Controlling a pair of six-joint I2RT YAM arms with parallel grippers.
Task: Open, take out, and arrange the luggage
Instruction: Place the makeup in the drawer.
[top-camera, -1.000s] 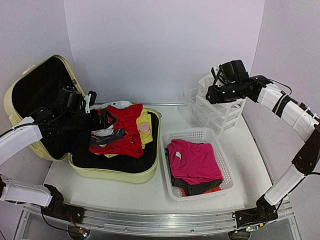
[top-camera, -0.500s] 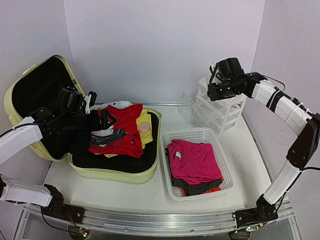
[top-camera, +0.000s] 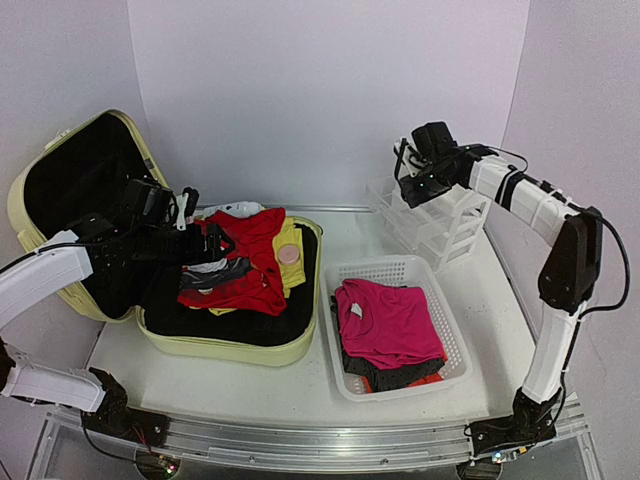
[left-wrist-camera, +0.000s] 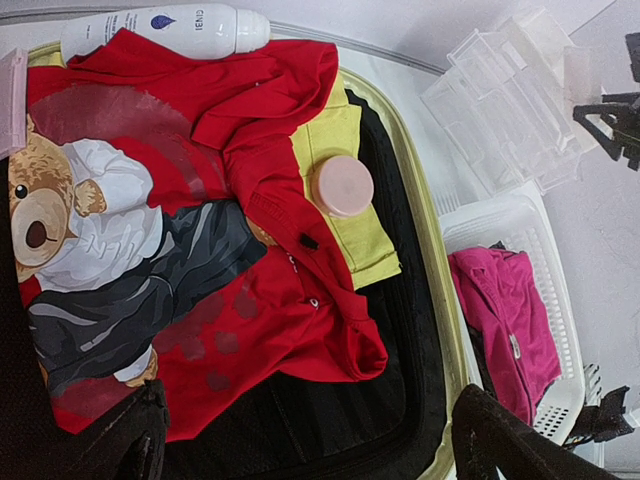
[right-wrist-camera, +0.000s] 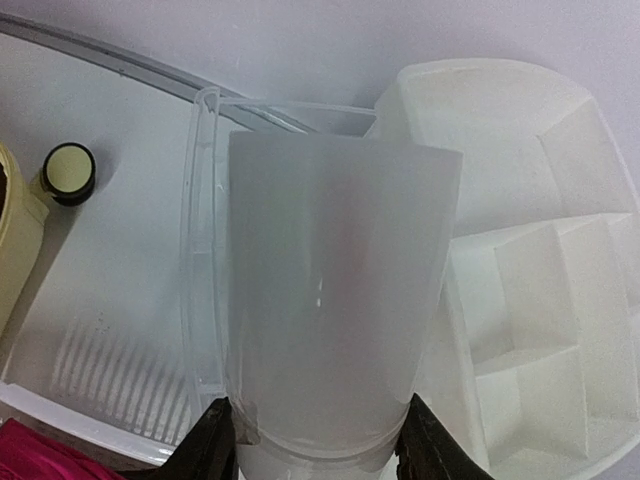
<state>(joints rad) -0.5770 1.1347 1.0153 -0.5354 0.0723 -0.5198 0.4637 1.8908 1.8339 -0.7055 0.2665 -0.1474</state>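
Observation:
My right gripper should keep hold of the frosted white bottle and first lower it about 5 cm and move it about 3 cm outward, into the organizer's clear drawer, before letting go. Released now from above, overlapping the drawer's side, the bottle would fall.
The luggage (top-camera: 225, 350) lies open at the left, its pale yellow-green lid (top-camera: 60, 190) leaning back. Inside it are a red teddy-bear shirt (left-wrist-camera: 260, 300), a yellow garment (left-wrist-camera: 350, 235), a pink round jar (left-wrist-camera: 342, 185) and a white bottle (left-wrist-camera: 165, 30). My left gripper (top-camera: 205, 238) hovers open above the clothes, its fingers (left-wrist-camera: 130, 440) wide apart and empty. Over the white drawer organizer (top-camera: 430, 225), my right gripper (top-camera: 412, 170) is shut on a frosted white bottle (right-wrist-camera: 330, 290), with the fingers (right-wrist-camera: 212, 445) clamped on its lower end.
A white mesh basket (top-camera: 400, 270) with a magenta garment (top-camera: 390, 320) on dark clothes stands right of the luggage. A small dark wheel with a cream hub sticks out from the side of the luggage.
My right gripper has swung left with the white bottle, toward the front of the organizer. The left gripper has edged slightly right over the clothes.

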